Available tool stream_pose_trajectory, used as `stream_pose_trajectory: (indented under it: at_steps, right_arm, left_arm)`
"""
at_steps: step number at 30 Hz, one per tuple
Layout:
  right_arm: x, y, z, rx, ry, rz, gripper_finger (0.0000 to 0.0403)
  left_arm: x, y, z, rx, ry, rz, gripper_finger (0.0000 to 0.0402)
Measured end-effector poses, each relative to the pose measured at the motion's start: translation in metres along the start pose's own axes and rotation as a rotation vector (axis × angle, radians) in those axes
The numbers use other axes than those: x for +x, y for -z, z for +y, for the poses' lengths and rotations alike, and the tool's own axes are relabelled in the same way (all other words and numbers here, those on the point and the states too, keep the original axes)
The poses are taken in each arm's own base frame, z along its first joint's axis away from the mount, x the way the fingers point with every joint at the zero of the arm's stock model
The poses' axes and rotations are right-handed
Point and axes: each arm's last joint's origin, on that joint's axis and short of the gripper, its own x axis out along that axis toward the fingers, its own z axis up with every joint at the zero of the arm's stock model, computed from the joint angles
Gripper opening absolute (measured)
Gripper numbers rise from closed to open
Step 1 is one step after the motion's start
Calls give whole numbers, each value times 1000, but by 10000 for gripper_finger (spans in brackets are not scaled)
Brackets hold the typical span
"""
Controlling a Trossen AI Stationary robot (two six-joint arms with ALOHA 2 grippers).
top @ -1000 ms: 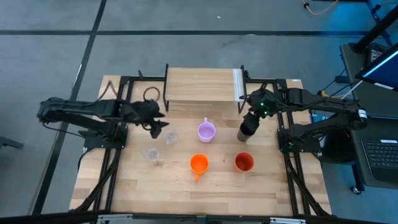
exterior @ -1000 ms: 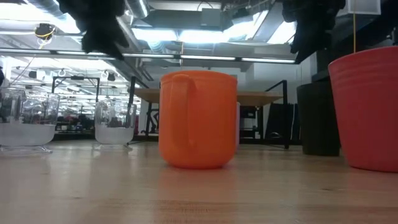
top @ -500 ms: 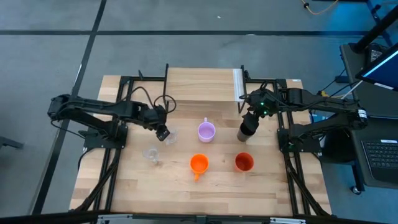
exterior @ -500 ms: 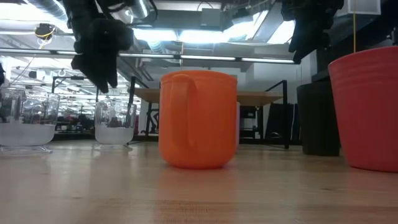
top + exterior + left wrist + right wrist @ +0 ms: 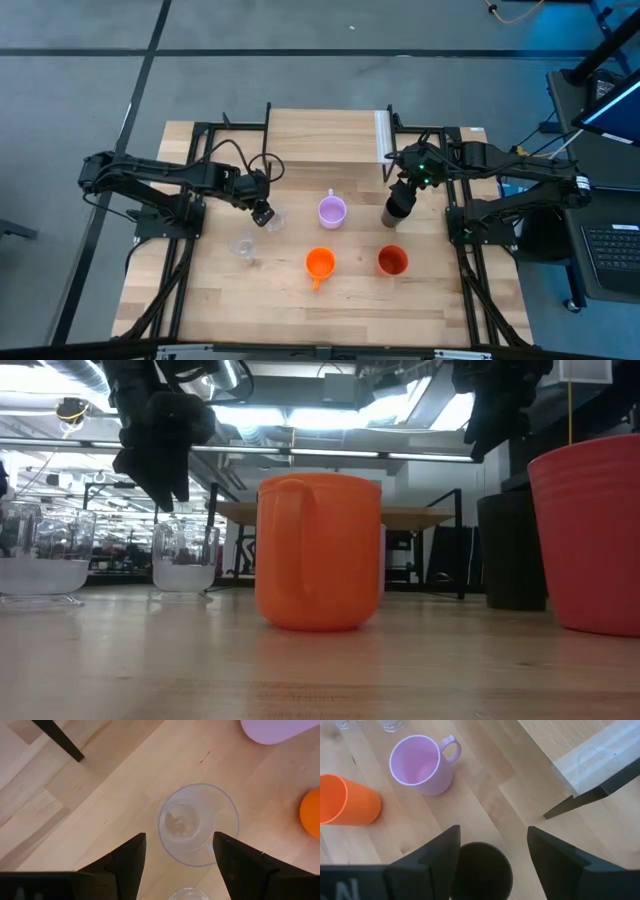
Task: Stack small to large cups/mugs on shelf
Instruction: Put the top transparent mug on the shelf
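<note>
I need to reach the glass with my left gripper and grab its rim [image 5: 276, 212], so that I can set the clear glass upright on the shelf [image 5: 325, 135].
My left gripper [image 5: 262, 212] [image 5: 178, 836] hangs open over a clear glass [image 5: 197, 822] [image 5: 274, 220], one finger on either side of it and above its rim; the low view shows the gripper [image 5: 163, 480] just over that glass [image 5: 185, 555]. The second clear glass [image 5: 243, 247] stands nearer. My right gripper [image 5: 404, 188] [image 5: 492, 832] is open above the black cup [image 5: 482, 870] [image 5: 394, 212]. The lilac mug [image 5: 332, 211], orange handled mug [image 5: 319, 263] and orange-red cup [image 5: 392, 261] stand upright on the table. The shelf [image 5: 325, 135] stands at the far side with nothing on it.
Black metal frames [image 5: 190, 215] run along both sides of the table. A shelf leg [image 5: 60, 740] stands close to the left gripper, and another leg [image 5: 575, 802] close to the right. Bare wood lies along the near edge [image 5: 320, 315].
My left gripper has moved a little toward the table's right and near edge and come down over the clear glass, its fingers now pointing down around it. For the last half second it has held still. The cups have not moved.
</note>
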Motion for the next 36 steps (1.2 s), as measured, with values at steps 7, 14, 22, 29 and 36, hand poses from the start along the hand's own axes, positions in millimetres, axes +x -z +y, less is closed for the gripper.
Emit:
stream_pose_trajectory:
  at_steps: [7,14,22,29,36]
  right_arm:
    - [0,0,0,0,0,0,232]
    - [0,0,0,0,0,0,232]
    - [0,0,0,0,0,0,232]
    - [0,0,0,-1,0,0,232]
    - [0,0,0,-1,0,0,232]
  left_arm:
    - [0,0,0,5,0,0,224]
    - [0,0,0,8,0,0,224]
    - [14,-2,-2,-12,-87,2,224]
    - [30,-4,-3,-16,-134,45,224]
    - [43,-7,-2,-20,-172,76,223]
